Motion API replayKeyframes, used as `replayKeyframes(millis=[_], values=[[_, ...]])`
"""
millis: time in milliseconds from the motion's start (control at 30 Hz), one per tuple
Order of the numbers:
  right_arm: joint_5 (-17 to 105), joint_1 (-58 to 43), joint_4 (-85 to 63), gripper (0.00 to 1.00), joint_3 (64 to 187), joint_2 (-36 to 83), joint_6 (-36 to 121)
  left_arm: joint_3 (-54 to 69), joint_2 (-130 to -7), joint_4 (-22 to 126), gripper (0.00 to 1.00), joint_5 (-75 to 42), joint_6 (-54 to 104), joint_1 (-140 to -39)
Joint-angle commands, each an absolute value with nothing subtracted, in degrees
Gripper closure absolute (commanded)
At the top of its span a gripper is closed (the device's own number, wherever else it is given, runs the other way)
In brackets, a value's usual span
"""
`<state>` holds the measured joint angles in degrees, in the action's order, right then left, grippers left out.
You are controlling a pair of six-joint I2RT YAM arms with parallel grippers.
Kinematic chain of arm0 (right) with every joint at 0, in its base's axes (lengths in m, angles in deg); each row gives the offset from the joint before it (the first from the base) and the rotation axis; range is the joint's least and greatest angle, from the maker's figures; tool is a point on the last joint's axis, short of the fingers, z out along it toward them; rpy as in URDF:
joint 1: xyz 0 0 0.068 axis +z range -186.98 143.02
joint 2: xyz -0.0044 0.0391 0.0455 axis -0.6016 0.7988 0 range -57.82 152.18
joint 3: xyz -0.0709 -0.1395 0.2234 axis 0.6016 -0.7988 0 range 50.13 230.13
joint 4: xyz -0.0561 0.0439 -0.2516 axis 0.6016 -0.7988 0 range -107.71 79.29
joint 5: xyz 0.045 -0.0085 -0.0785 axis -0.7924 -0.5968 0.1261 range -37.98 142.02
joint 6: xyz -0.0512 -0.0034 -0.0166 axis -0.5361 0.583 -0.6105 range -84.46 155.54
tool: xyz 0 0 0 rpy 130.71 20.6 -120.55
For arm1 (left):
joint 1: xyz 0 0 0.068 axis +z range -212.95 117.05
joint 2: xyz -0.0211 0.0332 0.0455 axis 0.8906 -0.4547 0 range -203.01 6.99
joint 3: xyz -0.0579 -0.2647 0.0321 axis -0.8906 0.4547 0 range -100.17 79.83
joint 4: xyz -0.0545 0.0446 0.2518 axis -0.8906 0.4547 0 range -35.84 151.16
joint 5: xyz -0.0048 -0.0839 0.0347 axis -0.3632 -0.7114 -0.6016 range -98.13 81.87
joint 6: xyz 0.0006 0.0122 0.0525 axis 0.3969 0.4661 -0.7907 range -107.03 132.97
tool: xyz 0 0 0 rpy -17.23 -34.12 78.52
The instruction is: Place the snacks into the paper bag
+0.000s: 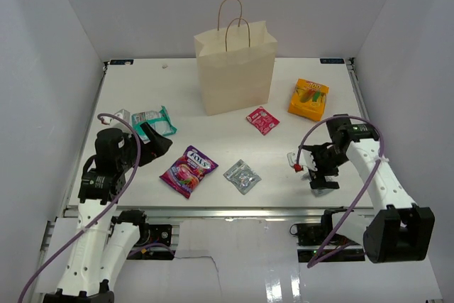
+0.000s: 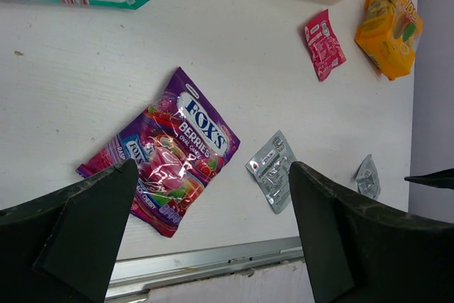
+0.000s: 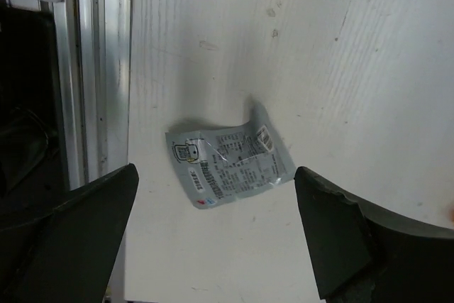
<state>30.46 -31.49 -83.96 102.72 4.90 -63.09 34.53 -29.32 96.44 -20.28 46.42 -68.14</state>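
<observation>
My right gripper grabs the silver wrapper by its printed middle (image 3: 232,159) next, to drop it into the paper bag.
The cream paper bag (image 1: 235,69) stands upright at the back centre. The snacks lie on the table: a purple candy bag (image 1: 188,170) (image 2: 170,154), a teal-and-white pouch (image 1: 152,120), an orange box-like pack (image 1: 308,98), a red sachet (image 1: 262,119) and a silver wrapper (image 1: 242,176) (image 2: 272,170). A second silver wrapper (image 3: 230,161) (image 1: 293,161) lies flat below my open right gripper (image 3: 216,172) (image 1: 316,170), untouched. My left gripper (image 2: 211,168) (image 1: 152,143) hovers open and empty, just left of the purple bag.
A metal rail (image 3: 92,69) runs along the table's near edge, close beside the second wrapper. White walls enclose the table on the left, back and right. The bag's twine handles (image 1: 234,23) stick up above its mouth.
</observation>
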Motion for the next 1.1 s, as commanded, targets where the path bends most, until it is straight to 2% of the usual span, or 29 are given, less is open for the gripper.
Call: replayKeyframes(millis=[0, 67, 100, 200, 367, 433, 633, 933, 1033, 1067], values=[[32.08, -30.22, -83.85, 0.02, 103.56, 10.37, -54.25, 34.82, -27.9, 97.4, 0.02, -20.7, 45.84, -67.96], [31.45, -30.22, -81.65, 0.08, 103.92, 13.89, -42.06, 35.44, -27.46, 97.4, 0.02, -20.7, 46.01, -67.96], [33.63, -29.87, -74.24, 0.1, 103.22, 14.16, -35.89, 35.88, -27.46, 97.4, 0.02, -20.79, 46.1, -67.96], [39.52, -29.43, -62.08, 0.11, 100.58, 14.42, -16.49, 36.06, -28.51, 97.31, 0.02, -20.88, 45.76, -67.96], [45.68, -29.16, -55.98, 0.11, 97.95, 14.25, -2.79, 35.18, -29.92, 96.96, 0.02, -20.62, 45.05, -67.96], [51.65, -28.64, -51.25, 0.11, 94.61, 12.24, 1.06, 35.18, -30.18, 96.7, 0.02, -20.7, 44.96, -67.96], [55.71, -28.46, -50.43, 0.12, 88.63, 11.26, 0.74, 36.06, -30.1, 96.17, 0.02, -20.7, 44.87, -67.87], [52.55, -28.46, -47.89, 0.11, 85.55, 15.29, -3.04, 36.32, -29.39, 96.25, 0.02, -20.7, 44.78, -67.87], [49.57, -28.46, -47.62, 0.19, 85.28, 16.79, -3.57, 36.23, -29.22, 96.34, 0.02, -20.88, 44.87, -67.96], [48.95, -28.46, -47.71, 0.24, 85.19, 17.58, -4.01, 36.15, -29.04, 96.43, 0.02, -20.79, 44.96, -67.96]])
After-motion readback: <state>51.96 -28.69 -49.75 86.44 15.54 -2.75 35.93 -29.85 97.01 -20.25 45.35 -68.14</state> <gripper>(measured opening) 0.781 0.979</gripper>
